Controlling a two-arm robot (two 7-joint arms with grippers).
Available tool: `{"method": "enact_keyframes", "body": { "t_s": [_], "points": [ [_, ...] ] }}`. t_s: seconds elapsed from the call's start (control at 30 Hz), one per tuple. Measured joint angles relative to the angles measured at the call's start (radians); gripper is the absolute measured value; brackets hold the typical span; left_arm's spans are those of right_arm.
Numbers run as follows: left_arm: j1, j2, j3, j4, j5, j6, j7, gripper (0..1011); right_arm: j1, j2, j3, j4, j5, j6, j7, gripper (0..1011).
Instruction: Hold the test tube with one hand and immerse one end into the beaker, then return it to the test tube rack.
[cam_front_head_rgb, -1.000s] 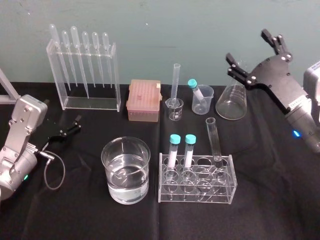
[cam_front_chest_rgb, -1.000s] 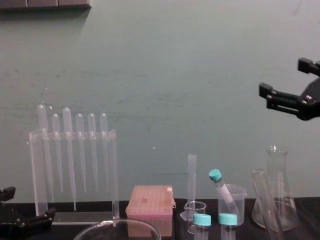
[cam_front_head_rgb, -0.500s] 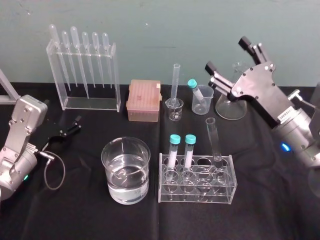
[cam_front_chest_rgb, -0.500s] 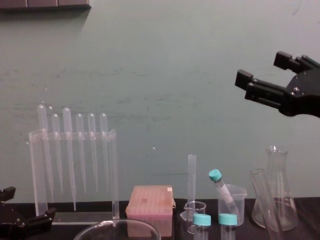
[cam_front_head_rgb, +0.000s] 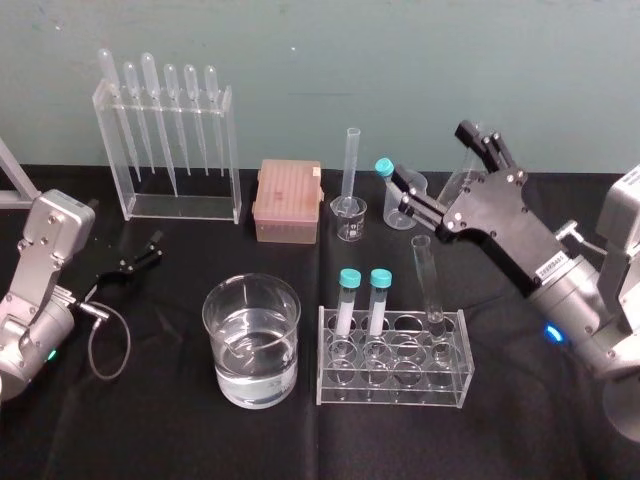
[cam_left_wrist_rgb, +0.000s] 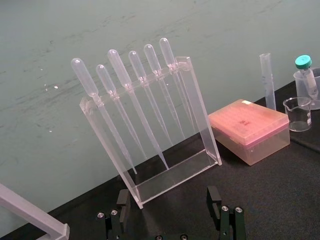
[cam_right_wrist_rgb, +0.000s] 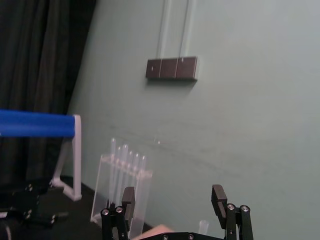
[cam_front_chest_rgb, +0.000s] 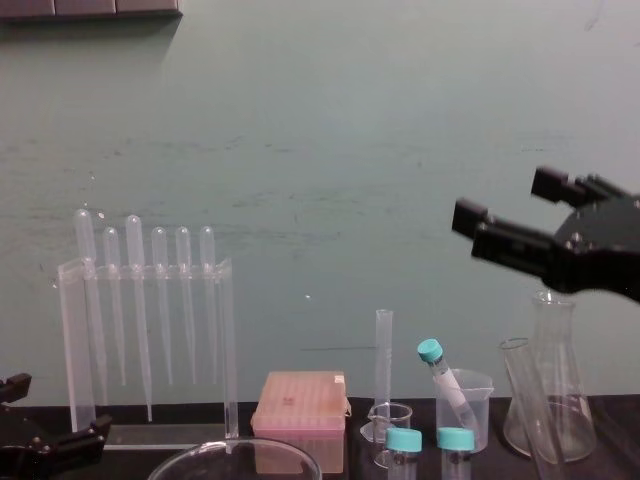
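Observation:
I will next grab the test tube with my right gripper by its exposed upper part to immerse it, as the rack's hole surrounds its lower end.
The test tube stands uncapped in the back right hole of the clear test tube rack; in the chest view the test tube leans near the conical flask. The wide beaker, part filled with water, stands left of the rack, and its rim shows at the bottom of the chest view. My right gripper hangs open above and behind the tube, touching nothing, its jaws wide apart. My left gripper rests open and empty on the table at far left.
Two teal-capped tubes stand in the rack. Along the back stand a pipette stand, a pink box, a graduated cylinder, a small glass beaker, a plastic beaker and a conical flask. A cable loops by the left arm.
My right gripper has swung down and to the left from the upper right, ending over the area behind the test tube. It stayed open. The left arm has not moved.

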Motion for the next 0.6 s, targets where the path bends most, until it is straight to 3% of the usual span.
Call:
{"method": "enact_keyframes", "body": {
  "t_s": [0.6],
  "points": [
    [0.000,0.000,0.000,0.000,0.000,0.000,0.000,1000,-0.090,-0.008,0.017,-0.009,-0.021,0.096,0.001,1000]
  ]
}}
